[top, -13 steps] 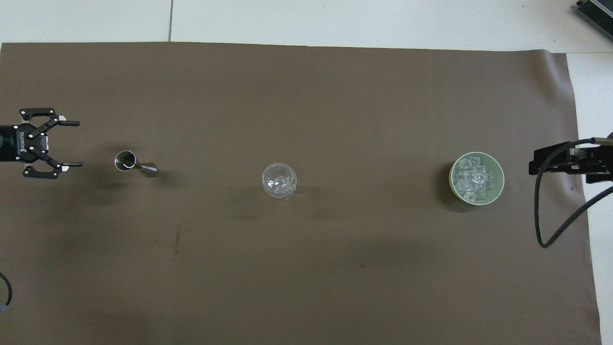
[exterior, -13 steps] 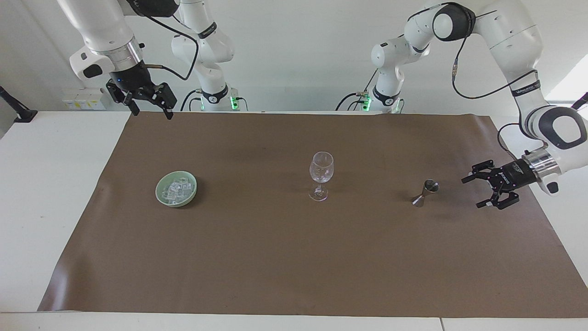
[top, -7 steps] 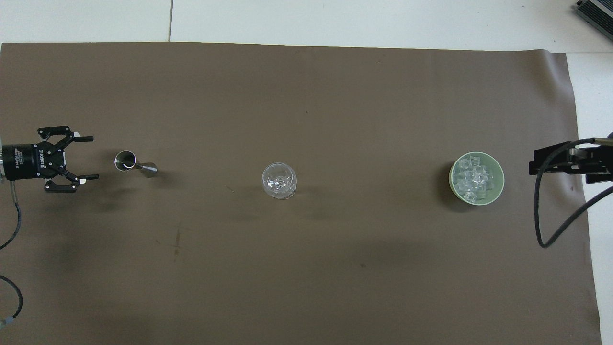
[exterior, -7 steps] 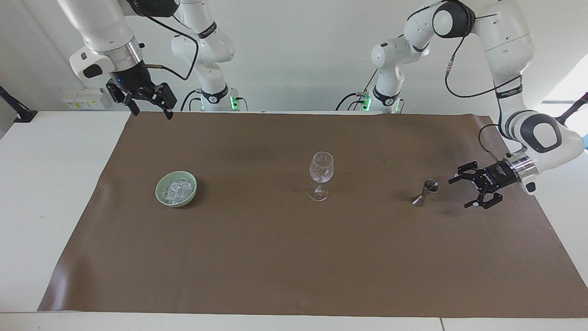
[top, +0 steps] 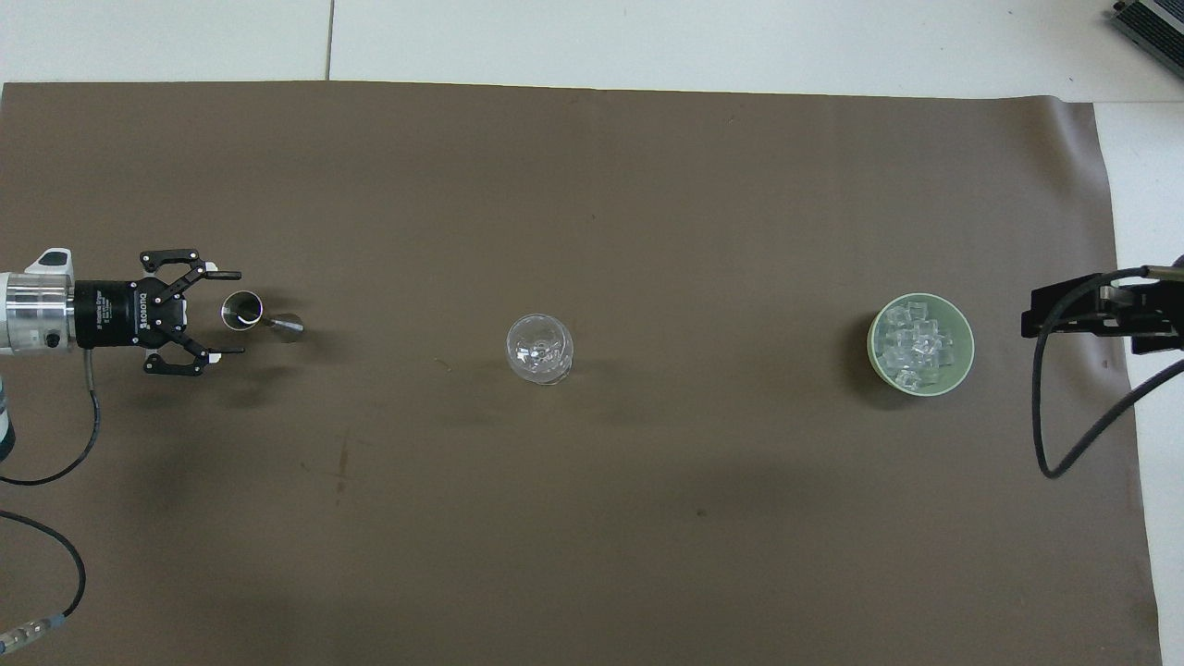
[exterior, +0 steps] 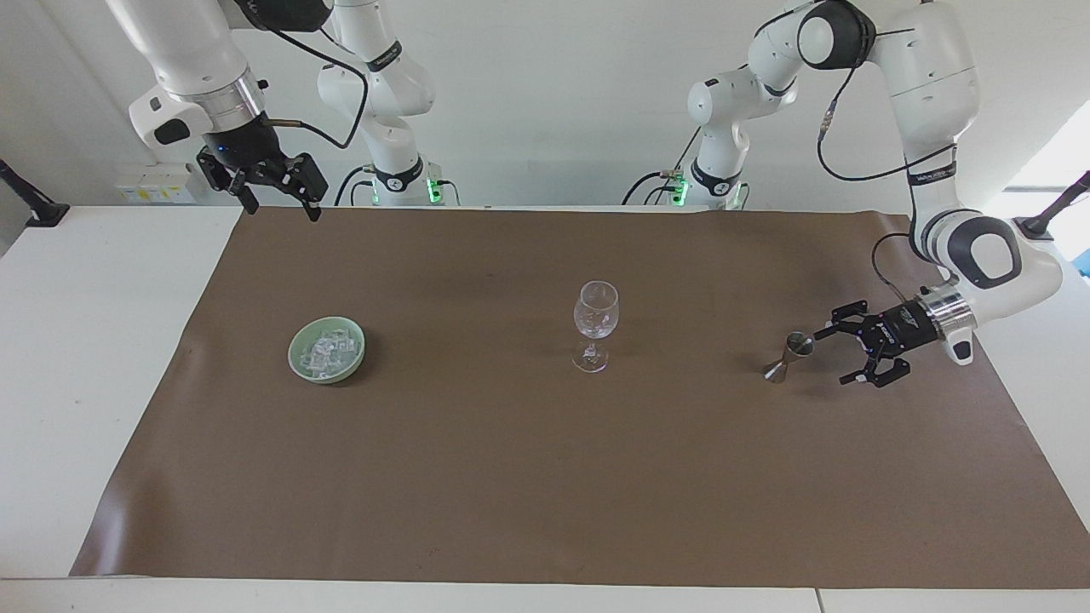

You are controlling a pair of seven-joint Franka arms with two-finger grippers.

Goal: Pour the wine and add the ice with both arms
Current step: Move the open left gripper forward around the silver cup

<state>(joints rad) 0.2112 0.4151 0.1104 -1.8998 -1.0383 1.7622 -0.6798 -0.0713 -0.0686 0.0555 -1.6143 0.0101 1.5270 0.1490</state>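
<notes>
The cups of the small metal jigger slope outward from its middle, so my left gripper will grab the jigger by its narrow middle (top: 266,322) next.
A small steel jigger (exterior: 788,358) (top: 288,325) stands on the brown mat toward the left arm's end. My left gripper (exterior: 831,358) (top: 237,313) lies low and level beside it, open, with its fingertips reaching either side of the jigger's upper cup and no contact showing. A clear wine glass (exterior: 596,317) (top: 539,349) stands upright mid-mat. Ice (exterior: 328,351) (top: 916,344) fills a pale green bowl (exterior: 295,349) (top: 967,350) toward the right arm's end. My right gripper (exterior: 283,209) waits open, high over the mat's right-hand end. Wine is out of view.
The brown mat (exterior: 545,477) (top: 592,518) covers most of the white table (exterior: 94,358). A black cable (top: 1073,444) loops from the right arm near the bowl. A dark device (top: 1152,23) sits at the table's farthest corner.
My left gripper has swung in along the mat and lower, from well clear of the jigger to right at it, still open. The right arm, glass and bowl have not moved.
</notes>
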